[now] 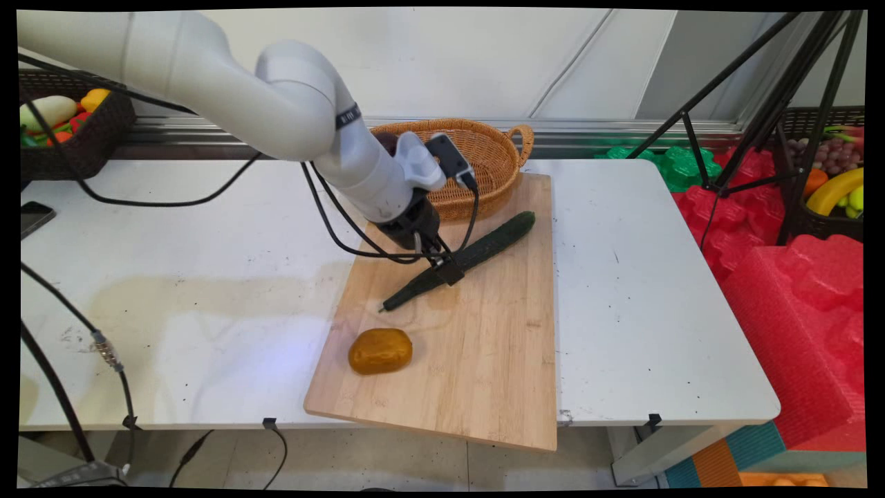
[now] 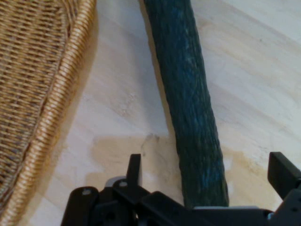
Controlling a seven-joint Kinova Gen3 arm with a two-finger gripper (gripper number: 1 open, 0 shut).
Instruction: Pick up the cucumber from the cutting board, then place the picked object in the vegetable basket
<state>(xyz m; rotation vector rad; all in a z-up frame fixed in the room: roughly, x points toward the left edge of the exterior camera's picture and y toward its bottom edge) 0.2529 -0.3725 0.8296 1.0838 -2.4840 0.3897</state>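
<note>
The long dark green cucumber needs to go into the wicker basket (image 1: 485,170), so I should grab it with my gripper by its middle next.
A long dark green cucumber (image 1: 499,238) lies slantwise on a wooden cutting board (image 1: 484,373). My gripper (image 1: 442,266) is down over the cucumber's middle, open. In the hand view the cucumber (image 2: 188,94) runs up between the two black fingers (image 2: 134,165), with a gap on either side and neither finger touching it. A rounded orange-brown lump (image 1: 380,351), like a bread roll or potato, rests on the board's near left part, apart from the gripper.
A wicker basket (image 1: 484,149) stands at the board's far end, its rim (image 2: 56,108) close behind the gripper. Dark baskets of toy produce sit at far left (image 1: 76,131) and far right (image 1: 830,180). A tripod (image 1: 760,111) and red foam (image 1: 795,277) stand off the right.
</note>
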